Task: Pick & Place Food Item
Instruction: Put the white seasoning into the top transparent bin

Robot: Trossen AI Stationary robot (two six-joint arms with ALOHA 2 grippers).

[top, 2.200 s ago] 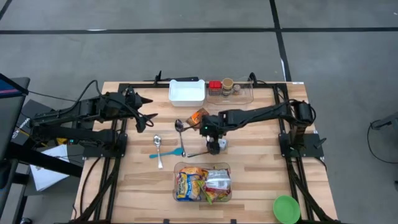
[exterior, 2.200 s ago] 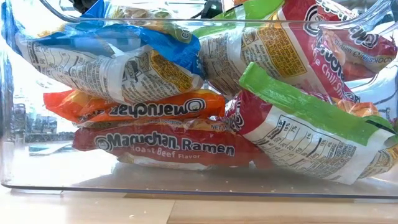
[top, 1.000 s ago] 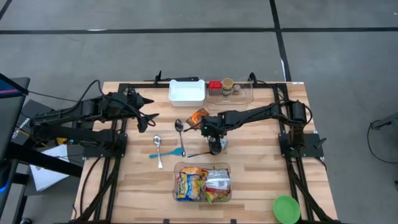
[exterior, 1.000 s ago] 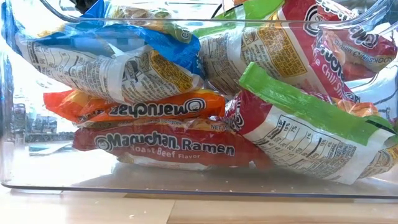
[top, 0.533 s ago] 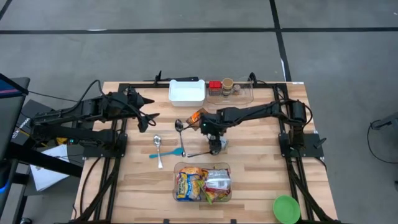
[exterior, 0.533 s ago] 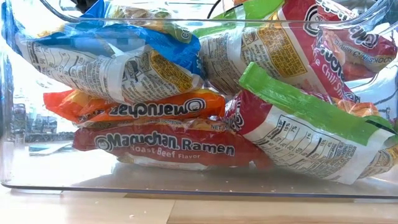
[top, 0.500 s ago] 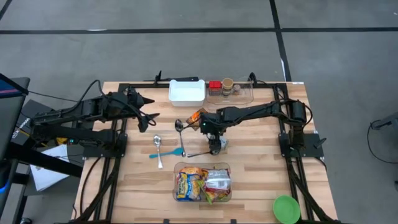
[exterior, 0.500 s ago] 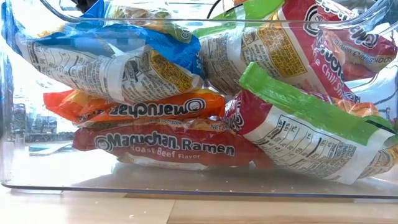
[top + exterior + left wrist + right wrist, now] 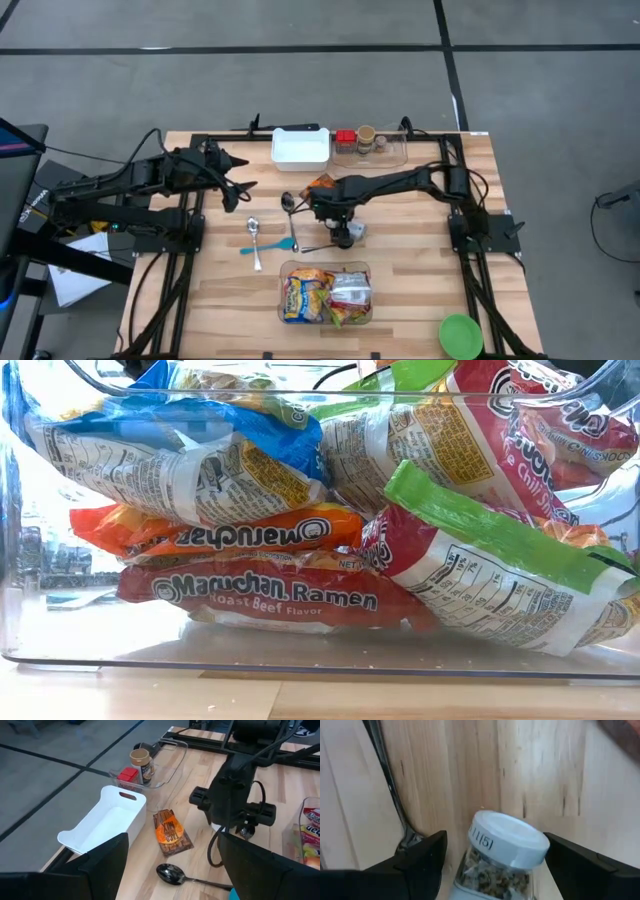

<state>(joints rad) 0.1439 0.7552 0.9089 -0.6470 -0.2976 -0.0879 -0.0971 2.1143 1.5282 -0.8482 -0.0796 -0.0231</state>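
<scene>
Next, my right gripper reaches the small jar and grabs its glass sides below the lid (image 9: 357,231) to set the jar in the clear tray.
A small clear jar (image 9: 504,851) with a white lid and greenish-brown flakes lies on its side on the wooden table near the middle (image 9: 356,231). My right gripper (image 9: 495,870) points down over it, open, with one finger on each side of the jar and a gap showing at the one finger. It shows in the high view too (image 9: 345,234). A brown and orange snack packet (image 9: 171,832) lies flat just beyond it, toward the far edge. My left gripper (image 9: 240,172) waits open above the table's left side, holding nothing.
A dark utensil's handle (image 9: 384,775) lies right beside the jar. Spoons (image 9: 253,238) lie to its left. A white bin (image 9: 300,149) and a clear tray of spice jars (image 9: 368,142) stand at the far edge. A clear bin of ramen packets (image 9: 300,550) and a green bowl (image 9: 460,335) stand near.
My right arm has stretched a little farther toward the table's left, and its gripper has tipped steeper, to point straight down over the jar. The jar has stayed in place.
</scene>
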